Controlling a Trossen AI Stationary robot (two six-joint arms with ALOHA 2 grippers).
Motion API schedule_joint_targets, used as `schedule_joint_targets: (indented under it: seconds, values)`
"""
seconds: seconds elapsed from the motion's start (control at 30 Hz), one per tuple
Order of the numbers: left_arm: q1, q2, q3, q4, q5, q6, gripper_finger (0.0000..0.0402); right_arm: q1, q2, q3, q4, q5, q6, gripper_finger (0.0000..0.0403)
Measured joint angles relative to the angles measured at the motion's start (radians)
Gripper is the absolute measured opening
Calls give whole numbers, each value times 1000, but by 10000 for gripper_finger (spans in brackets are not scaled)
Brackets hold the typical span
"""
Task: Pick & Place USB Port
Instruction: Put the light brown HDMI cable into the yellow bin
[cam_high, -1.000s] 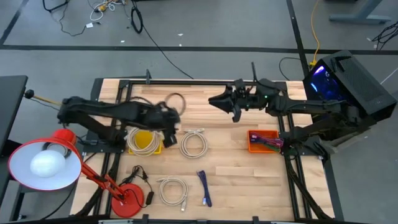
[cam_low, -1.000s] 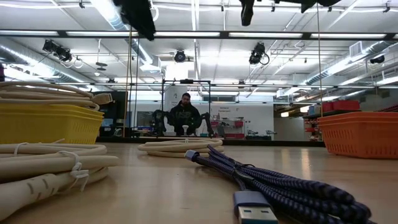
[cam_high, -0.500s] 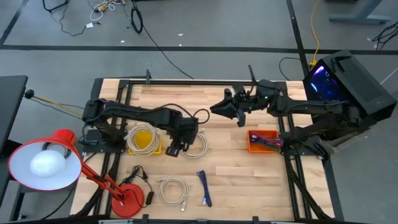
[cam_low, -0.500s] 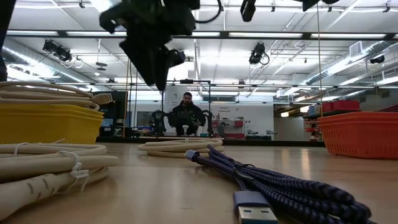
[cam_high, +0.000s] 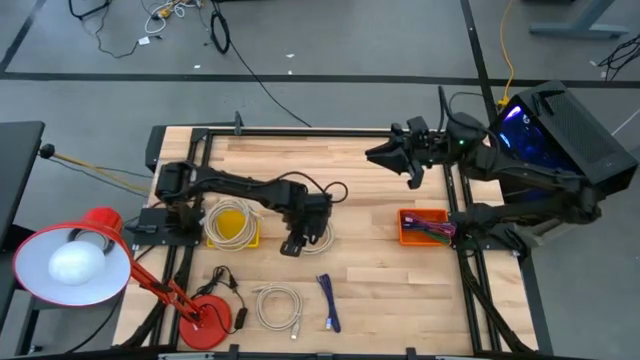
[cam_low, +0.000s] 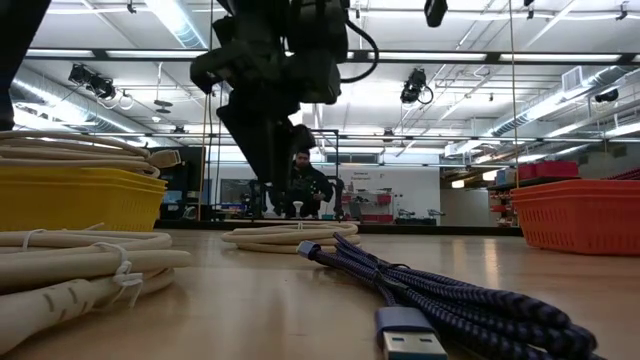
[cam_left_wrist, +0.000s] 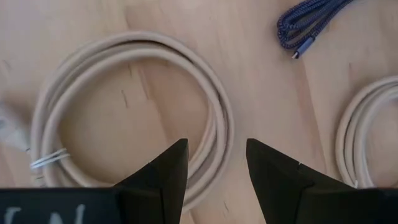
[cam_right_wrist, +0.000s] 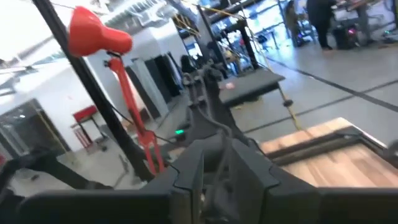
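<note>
My left gripper is to grip the looped parts of the cable next, so that it can put the cream coiled USB cable in the yellow basket (cam_high: 232, 224).
A cream coiled cable (cam_high: 314, 231) lies flat on the wooden table's middle; it also shows in the left wrist view (cam_left_wrist: 214, 118) and the low view (cam_low: 290, 236). My left gripper (cam_high: 296, 243) hangs open just above the coil's near rim (cam_left_wrist: 214, 168), fingers pointing down, touching nothing. In the low view it (cam_low: 272, 170) stands a little above the coil. My right gripper (cam_high: 392, 165) is open and empty, high over the table's far right.
A yellow basket (cam_high: 250, 236) holds another cream coil on the left. An orange basket (cam_high: 420, 214) with cables stands on the right. A third cream coil (cam_high: 278, 305) and a blue braided cable (cam_high: 328, 302) lie near the front edge. A red lamp (cam_high: 80, 260) stands at the front left.
My left gripper has swung from the far left toward the table's middle and near edge, and has come down over the cream coil. My right gripper has drawn back toward the table's right edge. The cables have not moved.
</note>
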Motion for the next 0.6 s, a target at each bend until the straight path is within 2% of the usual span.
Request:
schedule_joint_targets:
  seconds: [0.13,0.5,0.6]
  values:
    - [-14,26,0,12,31,0,169,-13,-12,0,-51,0,-22,78]
    - [-32,93,1,48,30,-50,169,-13,-12,0,-50,-1,-30,78]
    - [-31,105,0,66,58,-59,169,-13,-12,0,-46,-1,-30,78]
